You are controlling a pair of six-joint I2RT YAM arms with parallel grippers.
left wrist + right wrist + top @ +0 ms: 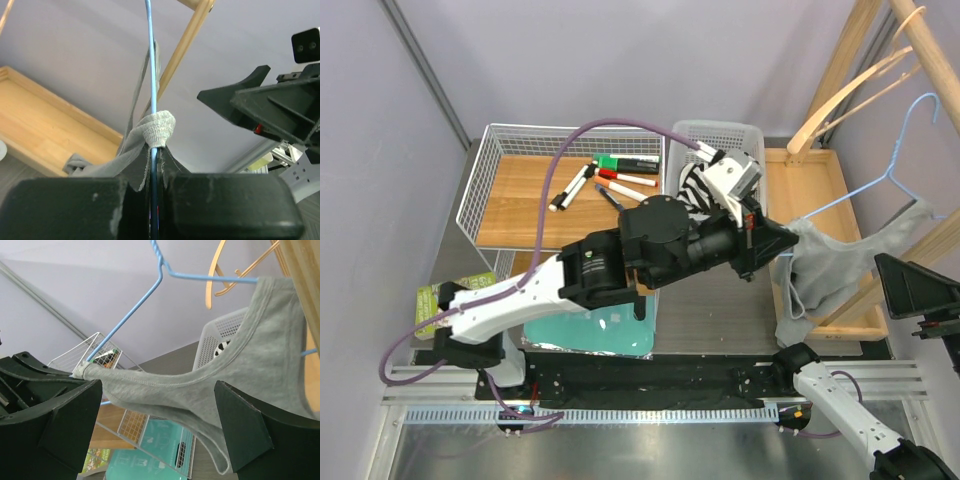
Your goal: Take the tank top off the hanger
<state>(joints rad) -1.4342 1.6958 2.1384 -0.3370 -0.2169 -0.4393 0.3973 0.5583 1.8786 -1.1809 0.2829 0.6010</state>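
Observation:
The robot next needs to grab the hanger's bare sloping wire (872,185) (147,294) beside its twisted neck with the right gripper, which leaves the hanger's ends free to slide the tank top off.
A blue wire hanger (890,175) is held in the air by my left gripper, its hook free, with a grey tank top (830,260) draped on it. My left gripper (775,240) is shut on the hanger's left end. In the left wrist view the blue wire (151,75) runs between the closed jaws of the left gripper (154,172). The tank top's strap (157,129) is bunched just past the fingertips. My right gripper (157,410) stands wide open at the right. In its view the stretched tank top (250,355) shows between its fingers (70,415), under the hanger (130,315).
A white wire basket (485,200) at the back left holds markers. A white plastic basket (720,132) holds a striped cloth. The wooden rack (840,80) carries a wooden hanger (865,80) above a wooden tray (820,190). A teal box (610,330) lies near the left arm.

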